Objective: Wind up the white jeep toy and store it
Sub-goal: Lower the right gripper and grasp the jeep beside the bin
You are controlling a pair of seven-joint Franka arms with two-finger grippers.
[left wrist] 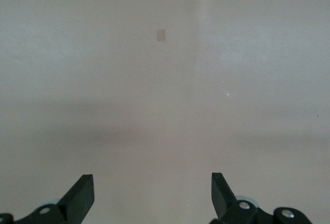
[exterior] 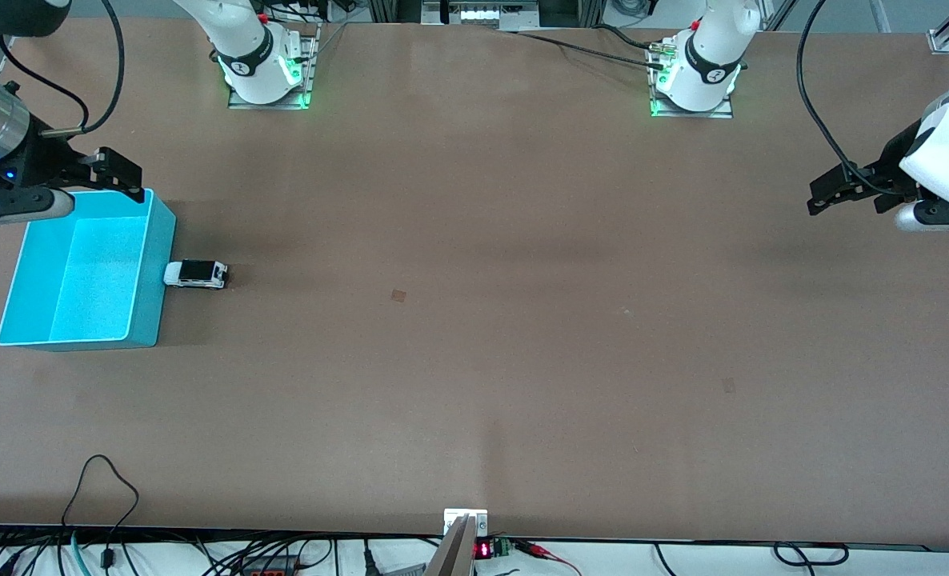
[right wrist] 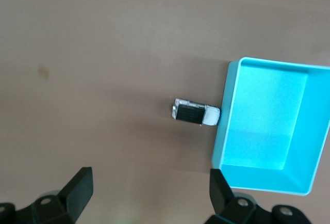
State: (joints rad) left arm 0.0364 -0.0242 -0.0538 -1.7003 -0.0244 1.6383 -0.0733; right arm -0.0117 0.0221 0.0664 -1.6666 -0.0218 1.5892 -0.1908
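Observation:
The white jeep toy needs to be stored in the turquoise bin, so my right gripper will next grab its body's sides beneath the black roof panel point(exterior: 198, 274) point(right wrist: 191, 112).
The white jeep toy point(exterior: 196, 274), with a black roof panel, stands on the brown table against the outer wall of the turquoise bin point(exterior: 151, 272), on the side toward the left arm's end. The bin is empty. My right gripper point(exterior: 126, 180) is open and empty in the air over the bin's corner nearest the robots' bases. In the right wrist view the jeep point(right wrist: 196, 114) and the bin point(right wrist: 223, 131) show past the open right gripper point(right wrist: 151, 190). My left gripper point(exterior: 822, 194) waits open and empty over bare table at the left arm's end. The left wrist view shows only table past it point(left wrist: 152, 193).
A small square mark point(exterior: 398, 295) lies mid-table and also shows in the right wrist view point(left wrist: 161, 35). A metal bracket point(exterior: 465, 522) and cables point(exterior: 106, 496) sit at the table edge nearest the front camera. Brown tabletop stretches between the jeep and the left arm's end.

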